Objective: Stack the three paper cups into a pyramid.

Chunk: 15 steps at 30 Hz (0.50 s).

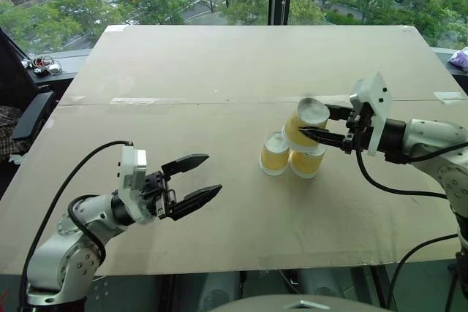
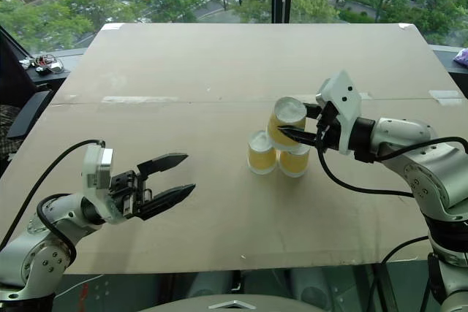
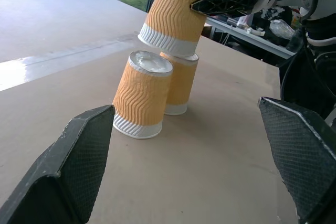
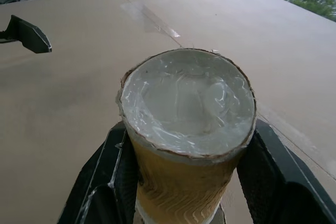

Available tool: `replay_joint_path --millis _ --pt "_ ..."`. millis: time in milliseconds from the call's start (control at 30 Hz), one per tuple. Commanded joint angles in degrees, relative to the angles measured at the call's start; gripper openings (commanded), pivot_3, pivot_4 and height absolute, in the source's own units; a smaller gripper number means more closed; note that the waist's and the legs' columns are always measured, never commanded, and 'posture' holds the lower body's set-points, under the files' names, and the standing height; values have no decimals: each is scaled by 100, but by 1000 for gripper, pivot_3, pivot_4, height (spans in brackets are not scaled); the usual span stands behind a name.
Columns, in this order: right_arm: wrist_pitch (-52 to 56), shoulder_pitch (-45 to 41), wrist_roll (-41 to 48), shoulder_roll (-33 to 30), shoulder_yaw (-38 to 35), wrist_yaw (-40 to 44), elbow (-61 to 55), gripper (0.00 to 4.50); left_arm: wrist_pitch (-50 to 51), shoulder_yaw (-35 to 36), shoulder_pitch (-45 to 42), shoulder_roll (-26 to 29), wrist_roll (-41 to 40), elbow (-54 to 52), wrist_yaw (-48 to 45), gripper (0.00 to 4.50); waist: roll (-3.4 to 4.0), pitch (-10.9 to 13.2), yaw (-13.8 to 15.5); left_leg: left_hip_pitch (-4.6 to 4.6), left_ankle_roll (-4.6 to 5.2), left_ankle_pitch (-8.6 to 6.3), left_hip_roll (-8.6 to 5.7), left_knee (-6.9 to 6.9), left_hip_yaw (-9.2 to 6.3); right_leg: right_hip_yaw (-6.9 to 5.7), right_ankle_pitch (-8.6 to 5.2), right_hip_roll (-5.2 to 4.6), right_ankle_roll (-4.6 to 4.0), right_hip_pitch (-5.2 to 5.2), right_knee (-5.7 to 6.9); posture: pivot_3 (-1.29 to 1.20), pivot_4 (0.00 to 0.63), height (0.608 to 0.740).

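The held cup's lower rim (image 1: 294,145) (image 4: 205,219) is over the tops of the standing cups, so my right gripper needs to let go of the held cup.
Two yellow paper cups (image 1: 275,154) (image 1: 308,161) stand upside down, side by side, right of the table's middle. The third cup (image 1: 306,123) hangs tilted just above them, base up, with my right gripper (image 1: 316,122) shut on its sides. Its lower rim (image 3: 167,41) sits at the top of the right-hand cup (image 3: 181,85); whether they touch I cannot tell. In the right wrist view the held cup (image 4: 186,108) sits between the two black fingers (image 4: 105,177). My left gripper (image 1: 212,173) is open and empty, low over the table's front left, pointing at the cups.
The brown table (image 1: 219,71) has a taped seam (image 1: 146,100) across it and ends at a window at the back. Small items (image 1: 40,66) lie on the sill at the left, and a dark chair (image 1: 22,126) stands beside the table's left edge.
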Motion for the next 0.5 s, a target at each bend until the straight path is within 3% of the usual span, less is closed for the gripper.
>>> replay_joint_path --millis 33,100,133,233,267,500 --pt "95 -121 30 -53 55 91 -179 1872 -77 126 49 -3 -143 -261 46 4500 0 0 1 0 0 0 0 0 1 0 0 0 0 0 0 0 150 740" --pt "137 -123 -69 -5 159 60 -60 1872 -81 115 64 -8 -143 -282 71 4500 0 0 -1 0 0 0 0 0 1 0 0 0 0 0 0 0 150 740" --pt "103 -103 -153 -25 234 101 -6 2996 -86 105 74 -10 -139 -295 81 4500 0 0 -1 0 0 0 0 0 2 1 0 0 0 0 0 0 150 740" --pt "-101 -15 -335 -54 285 203 -8 4258 -88 76 89 -11 -131 -332 94 4500 -1 0 0 0 0 0 0 0 2 2 0 0 0 0 0 0 150 740" --pt "-183 -4 -415 -59 263 201 -22 4451 -87 72 88 -12 -129 -339 98 4500 0 0 1 1 0 0 0 0 3 2 0 -1 0 0 0 0 150 740" --pt "-759 404 27 -369 -987 780 -376 4451 48 -53 54 -65 -108 -367 313 4500 0 1 34 -5 0 0 -2 0 3 -2 0 -1 0 -2 -2 0 150 740"
